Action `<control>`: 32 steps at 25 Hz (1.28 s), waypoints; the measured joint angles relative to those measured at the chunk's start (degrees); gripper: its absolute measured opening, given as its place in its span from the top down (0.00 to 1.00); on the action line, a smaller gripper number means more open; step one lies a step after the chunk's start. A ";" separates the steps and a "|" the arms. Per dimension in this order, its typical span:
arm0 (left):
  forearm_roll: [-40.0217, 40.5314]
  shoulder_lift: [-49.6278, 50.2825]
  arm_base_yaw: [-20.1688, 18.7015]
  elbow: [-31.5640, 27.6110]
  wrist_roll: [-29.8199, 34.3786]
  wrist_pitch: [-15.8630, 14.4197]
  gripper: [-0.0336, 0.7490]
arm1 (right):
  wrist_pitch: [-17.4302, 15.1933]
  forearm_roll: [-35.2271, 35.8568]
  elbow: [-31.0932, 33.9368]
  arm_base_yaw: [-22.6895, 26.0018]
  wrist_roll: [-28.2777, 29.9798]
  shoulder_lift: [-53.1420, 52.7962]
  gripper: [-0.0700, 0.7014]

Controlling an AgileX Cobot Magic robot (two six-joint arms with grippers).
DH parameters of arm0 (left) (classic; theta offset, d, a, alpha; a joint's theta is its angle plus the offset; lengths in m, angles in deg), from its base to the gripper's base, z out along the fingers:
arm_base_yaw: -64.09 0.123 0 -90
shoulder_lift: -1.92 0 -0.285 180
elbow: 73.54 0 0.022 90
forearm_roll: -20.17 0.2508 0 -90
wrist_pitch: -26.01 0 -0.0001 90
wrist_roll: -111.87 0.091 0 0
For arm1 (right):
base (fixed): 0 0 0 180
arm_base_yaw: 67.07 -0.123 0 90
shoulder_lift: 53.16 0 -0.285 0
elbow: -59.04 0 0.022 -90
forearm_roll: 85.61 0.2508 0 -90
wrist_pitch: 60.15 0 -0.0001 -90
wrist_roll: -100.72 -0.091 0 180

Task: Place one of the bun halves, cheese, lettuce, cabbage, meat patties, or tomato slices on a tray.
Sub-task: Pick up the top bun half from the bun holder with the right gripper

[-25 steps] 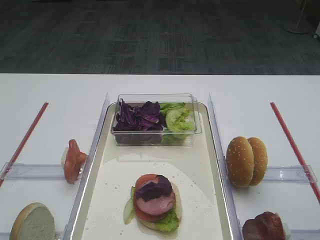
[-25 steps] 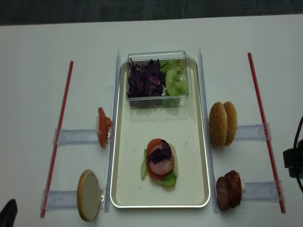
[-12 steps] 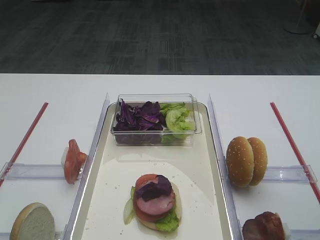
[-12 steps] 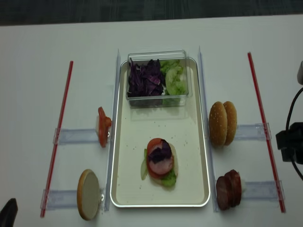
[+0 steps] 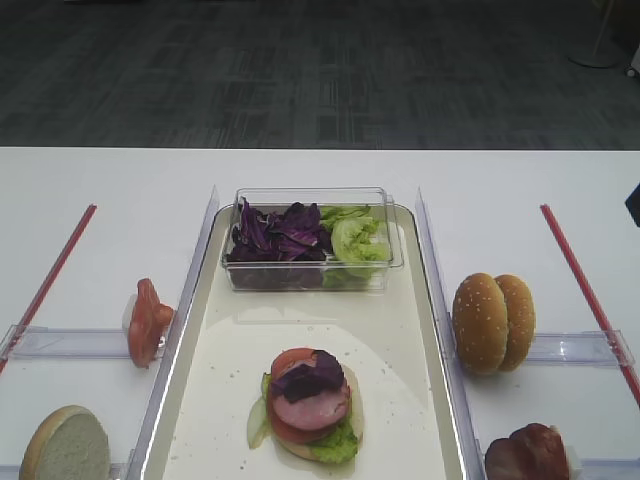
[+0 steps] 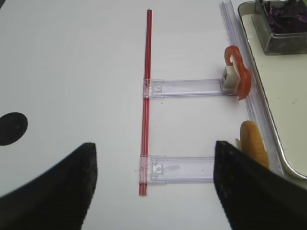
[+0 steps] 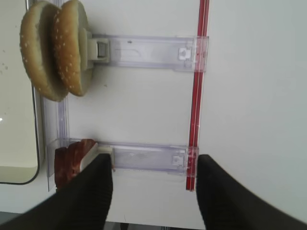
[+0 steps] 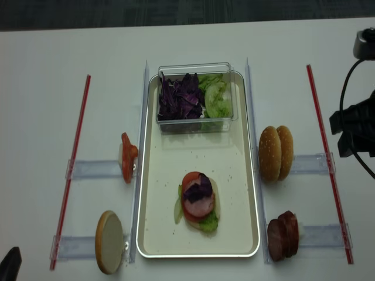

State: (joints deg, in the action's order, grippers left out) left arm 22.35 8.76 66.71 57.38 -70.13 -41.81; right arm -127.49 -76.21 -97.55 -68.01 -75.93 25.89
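I'll grab a sesame bun half by its rounded edge (image 8: 269, 130) with my right gripper next, to top the tray's stacked pile.
Two sesame bun halves (image 8: 276, 153) stand on edge right of the cream tray (image 8: 234, 175), and the meat patties (image 8: 283, 234) stand nearer the front. Left of the tray are the tomato slices (image 8: 127, 157). A clear box on the tray's far end holds purple cabbage (image 8: 179, 96) and lettuce (image 8: 217, 99). Cheese is out of view. My right gripper (image 7: 153, 191) hangs open and empty over the table right of the patties (image 7: 72, 160), with the buns (image 7: 53, 48) further ahead. My left gripper (image 6: 153, 191) is open and empty, left of the tomato (image 6: 238, 76).
A stacked pile of bun, lettuce, tomato, meat and cabbage (image 8: 198, 200) sits on the tray's near half. A pale flat-faced bun half (image 8: 109, 241) stands at front left. Red strips (image 8: 321, 146) and clear rails (image 8: 94, 170) lie on both sides. The right arm (image 8: 351, 132) is at the right edge.
The right arm has travelled along the right edge toward the far side of the table. The food and the left arm have not moved.
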 joint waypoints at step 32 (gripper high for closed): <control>0.00 -0.05 0.00 0.00 0.00 0.00 0.35 | 5.33 1.55 -12.12 -0.09 1.40 20.62 0.36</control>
State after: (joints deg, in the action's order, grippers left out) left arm 22.35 8.71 66.71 57.38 -70.13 -41.81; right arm -122.16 -74.66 -109.67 -68.10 -74.53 46.50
